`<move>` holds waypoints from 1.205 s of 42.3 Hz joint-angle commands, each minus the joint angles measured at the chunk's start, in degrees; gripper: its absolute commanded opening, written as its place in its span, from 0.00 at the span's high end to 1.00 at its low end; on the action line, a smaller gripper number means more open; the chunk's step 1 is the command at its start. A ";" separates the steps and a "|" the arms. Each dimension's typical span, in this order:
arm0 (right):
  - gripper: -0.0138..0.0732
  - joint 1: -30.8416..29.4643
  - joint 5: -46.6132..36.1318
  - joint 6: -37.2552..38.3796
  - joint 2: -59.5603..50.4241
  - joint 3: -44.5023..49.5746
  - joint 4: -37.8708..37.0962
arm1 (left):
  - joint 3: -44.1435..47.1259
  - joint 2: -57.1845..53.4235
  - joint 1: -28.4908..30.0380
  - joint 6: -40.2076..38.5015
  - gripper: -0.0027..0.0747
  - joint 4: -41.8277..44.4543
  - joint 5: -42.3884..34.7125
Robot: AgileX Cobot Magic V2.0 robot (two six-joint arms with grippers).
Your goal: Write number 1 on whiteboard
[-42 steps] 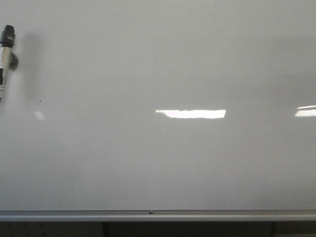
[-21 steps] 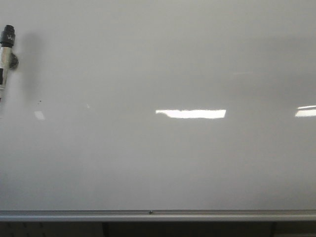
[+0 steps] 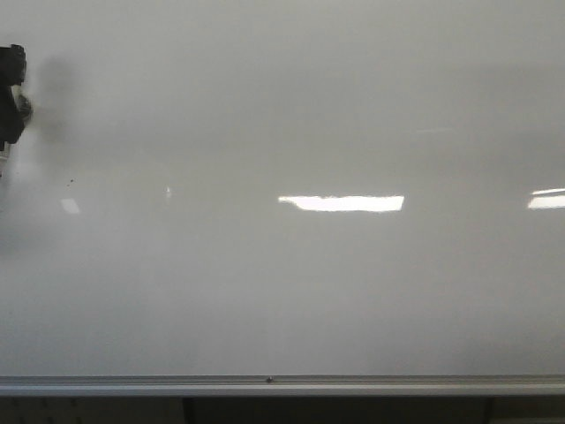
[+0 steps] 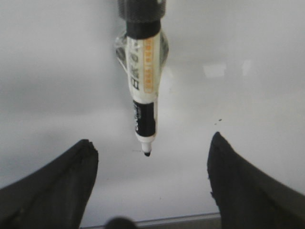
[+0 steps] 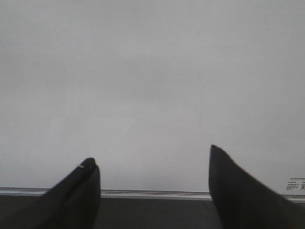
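The left gripper's fingers are short of the marker's white body and would miss it if they closed now, so the left gripper needs to lower about 3 cm and move about 3 cm toward the marker's body first and then close.
The whiteboard fills the front view, glossy pale grey with nothing written on it, and a silver rail runs along its bottom. A white and black marker hangs on the board, bare black tip pointing down. My left gripper is open; the marker tip sits between its fingers and a little ahead, touching neither. At the front view's left edge a dark shape covers the marker. My right gripper is open and empty, facing bare board near the rail.
A tiny dark speck marks the board near the left edge. Ceiling lights reflect in the board. Below the rail lies a dark strip. A small label sits at the board's lower corner in the right wrist view.
At the front view's left edge a dark shape has moved over the marker, hiding its white body. A faint glint on the board has drifted right.
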 commanded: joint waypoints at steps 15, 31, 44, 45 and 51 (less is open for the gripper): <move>0.25 -0.30 -3.96 -0.14 0.03 -2.04 -0.59 | -3.69 3.88 -0.21 0.01 0.35 -0.60 -8.75; 0.25 -0.30 -3.96 -0.14 0.03 -2.04 -0.59 | -3.69 6.44 -0.33 0.01 0.61 -0.65 -10.17; 0.25 -0.30 -3.96 -0.14 0.03 -2.04 -0.59 | -3.69 6.44 -0.33 0.01 0.96 -0.65 -11.43; 0.25 -0.30 -3.96 -0.14 0.03 -2.04 -0.59 | -3.69 6.33 -0.33 0.01 0.97 -0.65 -11.19; 0.25 -0.30 -3.96 -0.14 0.03 -2.04 -0.59 | -3.69 4.78 -0.33 0.01 0.99 -0.41 -8.78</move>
